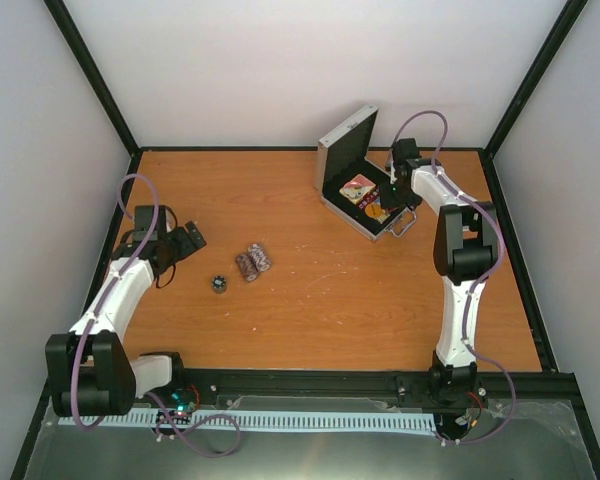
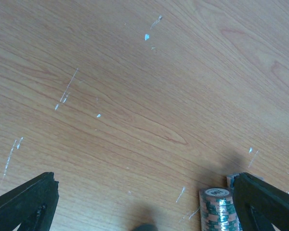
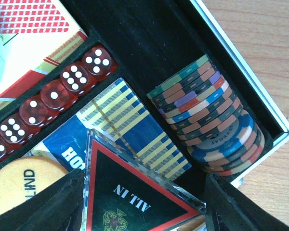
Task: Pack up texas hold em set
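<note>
I should now open my right gripper and let go of the "ALL IN" triangle [image 3: 130, 192], because the triangle is low over the flat card deck.
The silver case [image 1: 332, 205] stands open at the back right, lid up. My right gripper [image 1: 393, 192] is low over its black lining. In the right wrist view my right gripper [image 3: 144, 207] has the dark red-edged "ALL IN" triangle [image 3: 130, 192] between its fingers, touching both, over the blue-yellow card deck [image 3: 130, 125]. Several red dice [image 3: 53, 96], the orange disc [image 3: 19, 185] and a striped chip stack [image 3: 207, 120] lie in the case. My left gripper [image 1: 180, 243] is open and empty at the left. A chip stack [image 2: 220, 209] lies just inside its right finger [image 2: 265, 202].
Two chip stacks [image 1: 252, 262] lie side by side on the wooden table [image 1: 330, 300] left of centre, and a small dark stack [image 1: 219, 284] sits nearer the front. A red-and-white card box [image 3: 33, 33] fills the case's other compartment. Walls enclose the table.
</note>
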You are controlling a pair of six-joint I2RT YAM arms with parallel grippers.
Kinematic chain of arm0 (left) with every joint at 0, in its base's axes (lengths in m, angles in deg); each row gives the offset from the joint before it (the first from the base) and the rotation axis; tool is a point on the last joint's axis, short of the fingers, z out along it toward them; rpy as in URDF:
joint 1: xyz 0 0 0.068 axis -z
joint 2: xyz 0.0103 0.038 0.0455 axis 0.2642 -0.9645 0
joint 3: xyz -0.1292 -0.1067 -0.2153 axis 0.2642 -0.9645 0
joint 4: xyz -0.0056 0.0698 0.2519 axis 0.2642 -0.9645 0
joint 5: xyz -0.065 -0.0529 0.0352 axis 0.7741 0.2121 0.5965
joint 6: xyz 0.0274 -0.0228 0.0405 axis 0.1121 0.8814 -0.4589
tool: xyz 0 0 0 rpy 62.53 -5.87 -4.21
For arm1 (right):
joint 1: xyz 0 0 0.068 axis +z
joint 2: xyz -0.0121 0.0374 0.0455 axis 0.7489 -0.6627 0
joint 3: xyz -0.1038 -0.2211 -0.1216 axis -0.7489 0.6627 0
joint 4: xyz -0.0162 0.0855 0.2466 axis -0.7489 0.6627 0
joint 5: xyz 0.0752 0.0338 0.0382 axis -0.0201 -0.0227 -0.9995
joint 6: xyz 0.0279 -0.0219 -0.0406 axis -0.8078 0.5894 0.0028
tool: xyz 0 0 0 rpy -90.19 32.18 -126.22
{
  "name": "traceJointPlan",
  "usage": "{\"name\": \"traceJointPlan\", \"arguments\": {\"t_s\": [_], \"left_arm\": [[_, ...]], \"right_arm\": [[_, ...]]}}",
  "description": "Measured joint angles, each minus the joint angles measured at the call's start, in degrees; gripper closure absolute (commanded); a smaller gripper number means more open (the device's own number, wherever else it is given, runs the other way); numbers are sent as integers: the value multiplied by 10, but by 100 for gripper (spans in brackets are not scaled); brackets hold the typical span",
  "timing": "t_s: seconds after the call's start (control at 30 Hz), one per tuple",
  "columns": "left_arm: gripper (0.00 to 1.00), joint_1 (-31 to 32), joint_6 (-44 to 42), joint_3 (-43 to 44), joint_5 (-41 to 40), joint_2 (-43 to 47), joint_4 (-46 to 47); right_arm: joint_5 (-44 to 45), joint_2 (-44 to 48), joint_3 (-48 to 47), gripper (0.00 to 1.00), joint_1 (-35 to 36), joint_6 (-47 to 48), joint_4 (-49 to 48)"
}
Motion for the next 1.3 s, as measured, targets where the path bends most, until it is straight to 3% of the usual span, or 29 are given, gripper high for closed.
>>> {"name": "traceJointPlan", "arguments": {"t_s": [0.17,0.47,0.77,0.93,1.3], "left_arm": [[0,0,2,1,2,-9,3],[0,0,5,3,13,-19,12],[0,0,5,3,20,-20,12],[7,0,-9,3,55,-20,17],[13,43,-62,26,76,-115,-42]], "right_arm": [[0,-4,-6,42,0,8,2],[-2,-7,-10,26,0,12,4],[-5,-9,-21,24,-1,16,11],[-14,-3,-26,24,-1,14,17],[-70,159,83,23,20,-33,-10]]}}
